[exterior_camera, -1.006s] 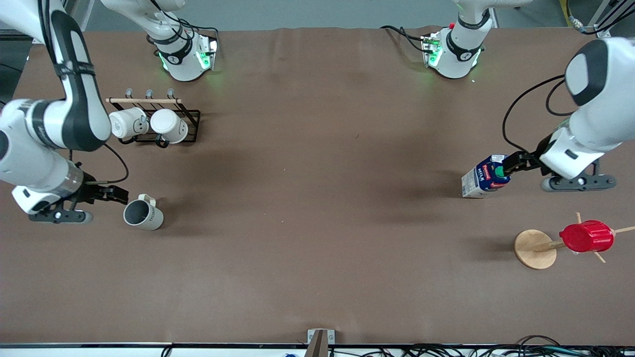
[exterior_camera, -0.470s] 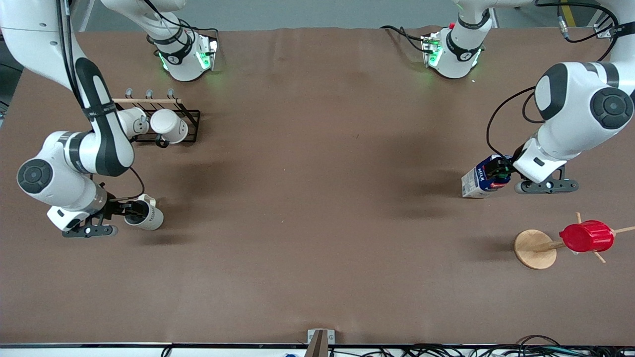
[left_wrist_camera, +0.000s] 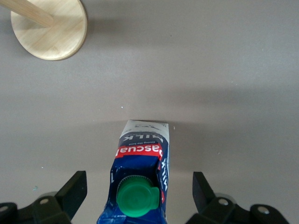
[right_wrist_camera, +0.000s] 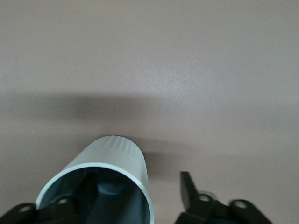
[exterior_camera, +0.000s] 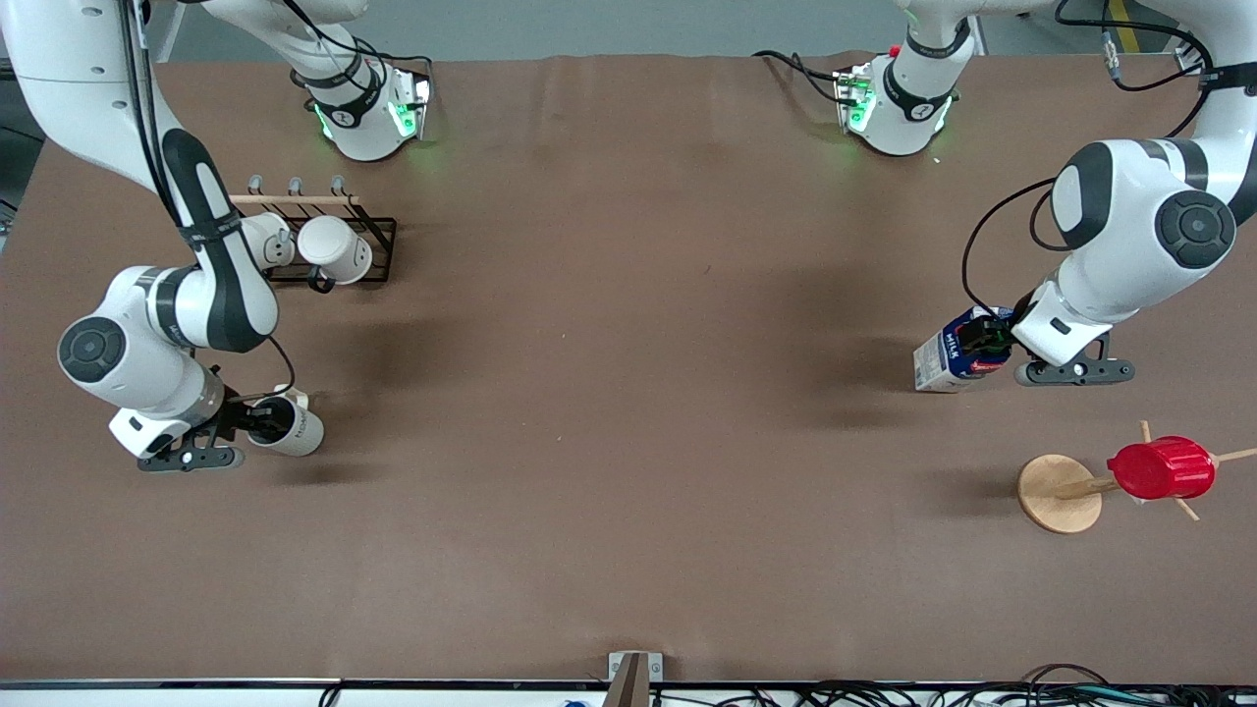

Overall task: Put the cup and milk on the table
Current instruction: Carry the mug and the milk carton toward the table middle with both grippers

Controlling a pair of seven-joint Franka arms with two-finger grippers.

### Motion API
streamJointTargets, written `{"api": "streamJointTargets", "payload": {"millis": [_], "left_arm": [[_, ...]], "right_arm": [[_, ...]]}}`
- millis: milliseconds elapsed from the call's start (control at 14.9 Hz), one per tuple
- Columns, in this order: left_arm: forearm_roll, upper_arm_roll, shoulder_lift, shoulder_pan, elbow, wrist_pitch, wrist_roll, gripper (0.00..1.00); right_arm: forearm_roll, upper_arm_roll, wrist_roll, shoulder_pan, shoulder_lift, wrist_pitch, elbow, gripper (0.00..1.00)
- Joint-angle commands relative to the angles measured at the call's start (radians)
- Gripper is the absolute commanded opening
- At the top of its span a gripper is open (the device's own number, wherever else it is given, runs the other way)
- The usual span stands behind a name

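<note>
The robot's left gripper should next grab the milk carton by its top below the green cap [left_wrist_camera: 135, 177], so that it can then put the milk [left_wrist_camera: 140, 161] on the tabletop.
The cup [exterior_camera: 293, 429], off-white with a grey inside, stands on the brown table [exterior_camera: 628, 412] toward the right arm's end. My right gripper [exterior_camera: 257, 419] is open at its rim. In the right wrist view the right gripper [right_wrist_camera: 138, 189] has one finger inside the cup [right_wrist_camera: 119, 156] and the other outside its wall. The milk [exterior_camera: 951, 354], blue and white with a green cap, stands on the table toward the left arm's end. My left gripper [exterior_camera: 990, 339] is open at its top. In the left wrist view its fingers [left_wrist_camera: 74, 189] stand wide on both sides of the milk [left_wrist_camera: 140, 161], apart from it.
A black rack [exterior_camera: 378, 257] with two plain white mugs [exterior_camera: 334, 247] stands farther from the front camera than the cup. A round wooden disc [exterior_camera: 1053, 496] with pegs carries a red ribbed cup [exterior_camera: 1161, 468], nearer the front camera than the milk. The disc also shows in the left wrist view [left_wrist_camera: 56, 35].
My right gripper has moved to the cup and put one finger into its mouth. My left gripper has moved in over the milk's top. Cup and milk have not moved.
</note>
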Motion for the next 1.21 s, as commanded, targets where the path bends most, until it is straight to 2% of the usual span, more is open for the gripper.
{"api": "streamJointTargets", "payload": {"millis": [0, 67, 402, 604, 671, 738, 939, 1006, 1140], "left_arm": [[0.021, -0.009, -0.006, 0.005, -0.034, 0.037, 0.002, 0.99], [0.021, -0.009, -0.006, 0.005, -0.037, 0.037, 0.002, 0.99], [0.021, -0.008, -0.011, 0.005, -0.062, 0.037, 0.002, 0.99], [0.021, -0.006, -0.012, 0.007, -0.066, 0.037, 0.002, 0.98], [0.021, -0.006, -0.012, 0.005, -0.066, 0.037, 0.002, 0.98], [0.021, -0.006, -0.012, 0.007, -0.068, 0.036, 0.002, 0.97], [0.021, -0.005, -0.018, 0.013, -0.068, 0.036, 0.002, 0.7], [0.021, -0.005, -0.018, 0.013, -0.063, 0.036, 0.002, 0.62], [0.021, -0.002, -0.021, 0.015, -0.043, 0.025, 0.001, 0.38]], "right_arm": [[0.003, 0.008, -0.017, -0.012, -0.011, 0.017, -0.019, 0.08], [0.004, 0.008, -0.015, -0.014, -0.011, 0.015, -0.019, 0.0], [0.004, 0.008, 0.002, -0.006, -0.018, -0.021, -0.013, 0.0], [0.004, 0.013, 0.031, 0.037, -0.095, -0.19, 0.042, 0.0], [0.003, 0.028, 0.06, 0.052, -0.122, -0.272, 0.074, 0.0], [0.004, 0.08, 0.089, 0.052, -0.139, -0.363, 0.114, 0.0], [0.003, 0.268, 0.257, 0.054, -0.152, -0.477, 0.204, 0.0], [-0.014, 0.339, 0.308, 0.059, -0.15, -0.46, 0.209, 0.0], [-0.016, 0.411, 0.44, 0.086, -0.143, -0.419, 0.247, 0.0]]}}
